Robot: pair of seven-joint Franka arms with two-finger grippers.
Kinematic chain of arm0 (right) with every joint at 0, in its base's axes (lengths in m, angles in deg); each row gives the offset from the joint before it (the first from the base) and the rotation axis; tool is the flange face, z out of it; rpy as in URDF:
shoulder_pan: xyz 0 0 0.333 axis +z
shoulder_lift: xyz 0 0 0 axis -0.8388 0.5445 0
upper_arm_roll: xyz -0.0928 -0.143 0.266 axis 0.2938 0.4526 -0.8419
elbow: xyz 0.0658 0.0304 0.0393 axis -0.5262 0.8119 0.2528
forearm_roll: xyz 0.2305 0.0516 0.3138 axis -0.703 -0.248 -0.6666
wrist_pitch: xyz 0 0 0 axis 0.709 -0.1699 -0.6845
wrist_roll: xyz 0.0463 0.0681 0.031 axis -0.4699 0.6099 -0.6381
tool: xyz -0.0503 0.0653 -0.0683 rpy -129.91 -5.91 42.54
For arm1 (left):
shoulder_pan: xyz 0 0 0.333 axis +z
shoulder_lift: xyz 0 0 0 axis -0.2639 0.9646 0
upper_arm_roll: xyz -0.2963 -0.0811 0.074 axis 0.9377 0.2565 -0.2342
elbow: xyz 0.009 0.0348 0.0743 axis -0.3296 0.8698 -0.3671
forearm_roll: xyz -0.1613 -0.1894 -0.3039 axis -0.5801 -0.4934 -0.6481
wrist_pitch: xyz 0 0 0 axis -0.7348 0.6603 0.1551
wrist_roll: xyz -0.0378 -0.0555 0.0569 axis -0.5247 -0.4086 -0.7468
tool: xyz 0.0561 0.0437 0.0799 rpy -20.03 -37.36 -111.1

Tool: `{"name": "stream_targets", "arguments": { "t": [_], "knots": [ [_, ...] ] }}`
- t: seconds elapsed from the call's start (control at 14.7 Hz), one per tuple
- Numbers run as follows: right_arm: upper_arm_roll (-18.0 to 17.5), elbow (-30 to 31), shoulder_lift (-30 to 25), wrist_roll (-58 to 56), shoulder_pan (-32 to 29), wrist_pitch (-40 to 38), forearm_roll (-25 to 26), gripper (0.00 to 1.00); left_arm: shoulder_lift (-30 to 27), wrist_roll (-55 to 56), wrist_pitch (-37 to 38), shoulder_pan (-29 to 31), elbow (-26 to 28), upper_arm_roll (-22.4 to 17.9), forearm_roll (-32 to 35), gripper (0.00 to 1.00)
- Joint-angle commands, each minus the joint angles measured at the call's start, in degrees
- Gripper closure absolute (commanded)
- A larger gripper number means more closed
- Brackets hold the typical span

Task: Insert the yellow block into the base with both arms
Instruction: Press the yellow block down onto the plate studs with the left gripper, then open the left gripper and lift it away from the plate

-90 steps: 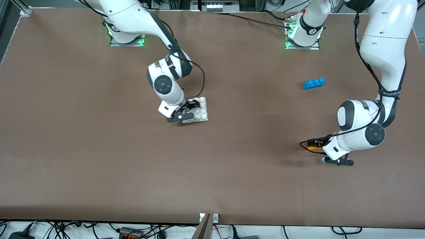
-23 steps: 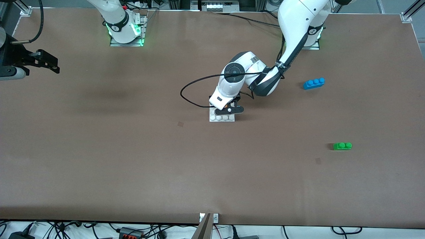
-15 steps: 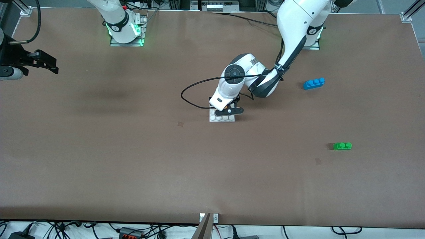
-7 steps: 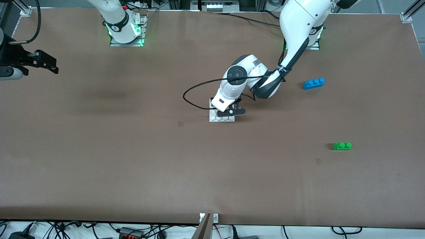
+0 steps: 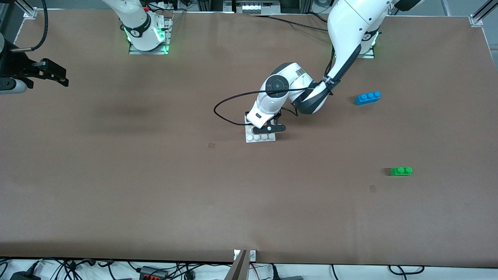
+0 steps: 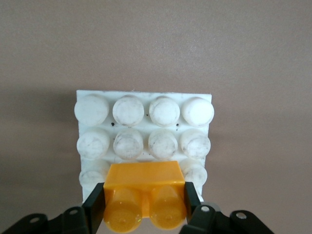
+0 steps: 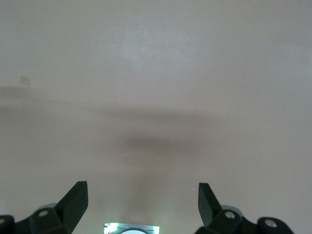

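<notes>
The yellow block's lower edge [image 6: 145, 163] sits on the white base, so my left gripper opens next.
The white studded base [image 5: 260, 139] lies on the table near its middle. My left gripper [image 5: 268, 127] is low over it, and the hand hides most of the base and the yellow block in the front view. In the left wrist view the left gripper [image 6: 144, 201] is shut on the yellow block [image 6: 145, 181], one finger on each short end. The block rests over the two middle studs of an inner row of the base [image 6: 145, 100]. I cannot tell if it is pressed down. My right gripper [image 5: 52, 74] waits, open and empty, raised at the right arm's end of the table; it also shows in the right wrist view [image 7: 141, 200].
A blue three-stud brick [image 5: 367, 97] lies toward the left arm's end of the table. A green two-stud brick [image 5: 401, 170] lies nearer to the front camera than the blue one. The left arm's black cable [image 5: 225, 111] loops beside the base.
Six seconds ago the right gripper was at the base and the left gripper at the yellow block. In the last second the left gripper shifted slightly over the base. The right arm stayed still.
</notes>
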Motion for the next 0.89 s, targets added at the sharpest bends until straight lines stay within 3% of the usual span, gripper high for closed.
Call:
{"name": "stream_targets", "arguments": {
  "t": [0.0,0.61,0.68,0.75,0.82],
  "knots": [
    [-0.09,0.75,-0.76,0.59,-0.34,0.55,-1.04,0.0,0.28,1.86,-1.03,0.3,0.77,0.57,2.93,0.43],
    [-0.09,0.75,-0.67,0.59,-0.34,0.55,-1.04,0.0,1.16,2.56,-1.12,0.47,0.34,0.57,3.11,0.36],
    [-0.09,0.75,-0.75,0.59,-0.34,0.55,-1.04,0.0,1.16,2.56,-1.03,0.73,0.07,0.65,3.11,0.23],
    [-0.09,0.75,-0.67,0.59,-0.34,0.55,-1.04,0.0,0.81,2.56,-0.86,1.08,-0.02,0.65,3.02,0.0],
    [-0.09,0.75,-0.67,0.59,-0.34,0.55,-1.04,0.0,0.29,2.48,-0.51,1.43,-0.19,0.65,3.02,0.0]
  ]
}}
